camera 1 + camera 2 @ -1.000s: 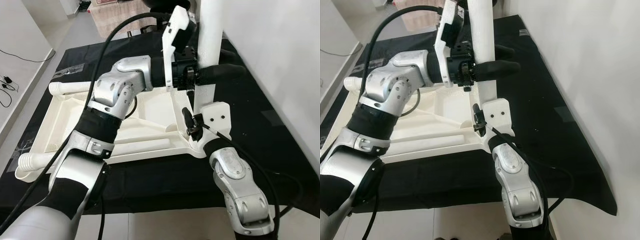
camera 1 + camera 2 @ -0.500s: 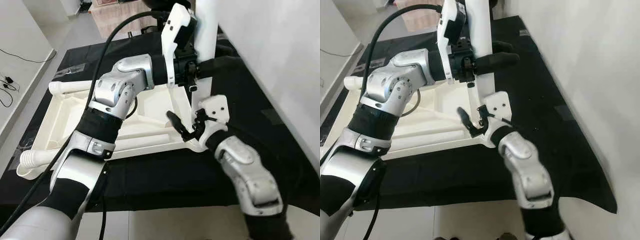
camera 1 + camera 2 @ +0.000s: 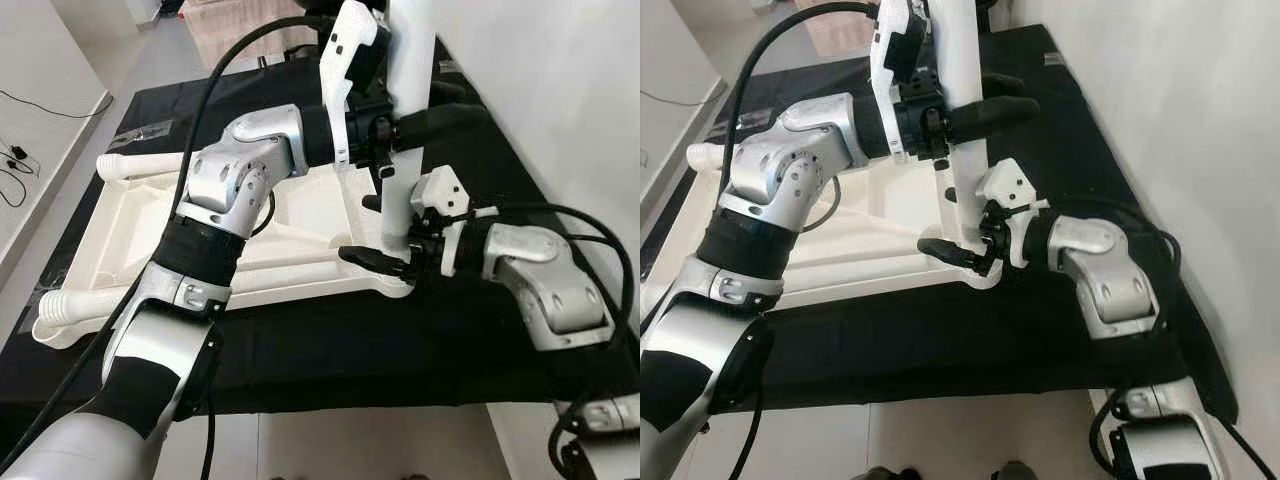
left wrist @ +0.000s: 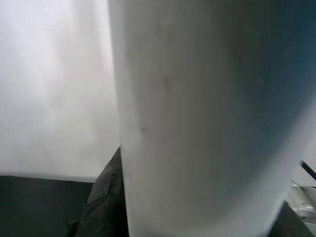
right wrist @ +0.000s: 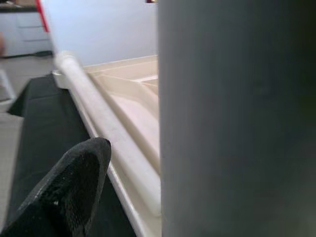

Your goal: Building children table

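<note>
I should grab the leg by its lower end (image 3: 397, 222) next with my right gripper. The leg's body is free there, and my left gripper already holds the leg partway up.
The white plastic tabletop (image 3: 150, 230) lies upside down on a black mat (image 3: 330, 350). A white leg (image 3: 408, 60) stands upright at its near right corner. My left gripper (image 3: 445, 108) is shut on this leg partway up, one black finger (image 3: 440, 122) crossing in front of it. My right gripper (image 3: 372, 232) reaches in from the right at the leg's base and is open, one finger (image 3: 375, 259) in front of the leg and one behind. In the right wrist view the leg (image 5: 237, 118) is very close, with a finger (image 5: 69, 192) apart from it.
Two more white legs lie flat along the tabletop's rims, one far (image 3: 125, 170) and one near (image 3: 65, 325), with their ribbed ends at the left corners. A white wall (image 3: 540, 80) runs close on the right. Cables (image 3: 15, 160) hang against the wall at the left.
My right arm has swung out from below to the right side, and its gripper now comes at the leg's base sideways. The left gripper keeps its hold on the leg.
</note>
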You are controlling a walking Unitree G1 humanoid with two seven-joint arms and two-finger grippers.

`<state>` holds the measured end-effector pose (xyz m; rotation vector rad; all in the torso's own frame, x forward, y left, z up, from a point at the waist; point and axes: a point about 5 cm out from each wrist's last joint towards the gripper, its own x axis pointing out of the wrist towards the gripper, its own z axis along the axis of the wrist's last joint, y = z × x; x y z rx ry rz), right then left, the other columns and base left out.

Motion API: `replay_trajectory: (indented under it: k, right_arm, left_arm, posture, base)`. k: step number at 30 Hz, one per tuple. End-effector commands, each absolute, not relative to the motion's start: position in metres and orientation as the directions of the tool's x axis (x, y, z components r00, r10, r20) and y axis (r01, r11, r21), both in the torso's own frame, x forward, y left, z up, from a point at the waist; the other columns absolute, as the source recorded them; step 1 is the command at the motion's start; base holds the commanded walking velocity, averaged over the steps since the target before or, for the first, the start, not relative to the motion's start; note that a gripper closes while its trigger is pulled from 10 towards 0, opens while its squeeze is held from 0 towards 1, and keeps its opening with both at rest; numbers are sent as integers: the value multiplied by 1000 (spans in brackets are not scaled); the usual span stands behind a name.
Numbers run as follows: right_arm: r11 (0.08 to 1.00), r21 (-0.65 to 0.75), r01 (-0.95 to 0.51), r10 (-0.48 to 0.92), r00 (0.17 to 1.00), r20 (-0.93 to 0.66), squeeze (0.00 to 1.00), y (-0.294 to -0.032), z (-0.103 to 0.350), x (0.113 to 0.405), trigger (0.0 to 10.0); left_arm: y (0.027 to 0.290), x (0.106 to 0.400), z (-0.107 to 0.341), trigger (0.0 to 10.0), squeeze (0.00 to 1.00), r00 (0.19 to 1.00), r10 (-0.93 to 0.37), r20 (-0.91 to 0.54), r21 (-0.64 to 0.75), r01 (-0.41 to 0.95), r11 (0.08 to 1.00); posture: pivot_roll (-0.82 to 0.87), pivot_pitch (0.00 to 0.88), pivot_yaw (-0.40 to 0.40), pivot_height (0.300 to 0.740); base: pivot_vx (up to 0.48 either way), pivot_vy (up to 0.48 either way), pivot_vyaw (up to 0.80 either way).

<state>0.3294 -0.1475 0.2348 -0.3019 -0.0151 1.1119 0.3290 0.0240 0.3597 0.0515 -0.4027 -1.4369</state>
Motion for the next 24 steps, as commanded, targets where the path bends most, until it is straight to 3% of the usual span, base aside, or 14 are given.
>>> replay_trajectory:
  k: [1, 2, 3, 4, 5, 6, 18, 19, 20, 21, 22, 23, 24]
  right_arm:
    - [323, -218, -921, 918, 361, -164, 0, -129, 226, 329, 10000]
    - [304, -200, -932, 928, 336, -158, 0, -130, 226, 333, 4784]
    - [304, -200, -932, 928, 336, -158, 0, -130, 226, 333, 4784]
    - [288, -186, -940, 937, 317, -150, 0, -130, 227, 336, 941]
    - [278, -188, -942, 940, 307, -149, 0, -131, 227, 338, 941]
    - [262, -182, -948, 944, 291, -154, 0, -131, 227, 339, 0]
    - [185, -170, -968, 962, 214, -172, 0, -132, 218, 342, 0]
    - [191, -182, -965, 956, 225, -189, 0, -132, 215, 341, 0]
    - [208, -191, -959, 948, 245, -202, 0, -133, 211, 341, 0]
    - [208, -191, -959, 948, 245, -202, 0, -133, 211, 341, 0]
    - [267, -193, -944, 925, 307, -222, 0, -133, 204, 340, 0]
    - [301, -189, -935, 912, 340, -229, 0, -133, 202, 341, 0]
    - [301, -189, -935, 912, 340, -229, 0, -133, 202, 341, 0]
  left_arm:
    - [17, 321, 360, 0, 0, 20, -976, 219, 286, 954, 84]
    - [17, 320, 360, 0, 0, 17, -975, 220, 288, 954, 82]
    - [17, 320, 360, 0, 0, 17, -975, 220, 288, 954, 82]
    - [16, 319, 361, 0, 0, 15, -975, 222, 290, 954, 80]
    - [16, 319, 361, 0, 0, 13, -975, 223, 291, 953, 79]
    - [16, 318, 362, 0, 0, 13, -975, 223, 294, 952, 80]
    - [16, 316, 362, 0, 0, 20, -972, 234, 299, 950, 91]
    - [16, 316, 361, 39, 1000, 30, -971, 238, 285, 953, 99]
    - [17, 317, 360, 7020, 1000, 41, -971, 236, 280, 954, 108]
    - [17, 317, 360, 7020, 1000, 41, -971, 236, 280, 954, 108]
    - [18, 319, 359, 10000, 1000, 76, -969, 237, 279, 950, 142]
    - [19, 320, 359, 10000, 0, 94, -967, 239, 281, 946, 161]
    - [19, 320, 359, 10000, 0, 94, -967, 239, 281, 946, 161]
  posture:
    - [-45, 152, 122, 740]
    - [-42, 152, 119, 740]
    - [-42, 152, 119, 740]
    - [-41, 153, 119, 740]
    - [-38, 152, 119, 740]
    - [-35, 151, 117, 740]
    - [-41, 147, 107, 740]
    - [-46, 147, 105, 740]
    - [-54, 144, 101, 740]
    - [-54, 144, 101, 740]
    - [-58, 146, 90, 740]
    - [-58, 146, 90, 740]
    - [-58, 146, 90, 740]
  base:
    - [0, 0, 0]
    - [0, 0, 0]
    - [0, 0, 0]
    - [0, 0, 0]
    - [0, 0, 0]
    - [0, 0, 0]
    - [0, 0, 0]
    - [0, 0, 0]
    - [0, 0, 0]
    - [0, 0, 0]
    - [0, 0, 0]
    - [0, 0, 0]
    - [0, 0, 0]
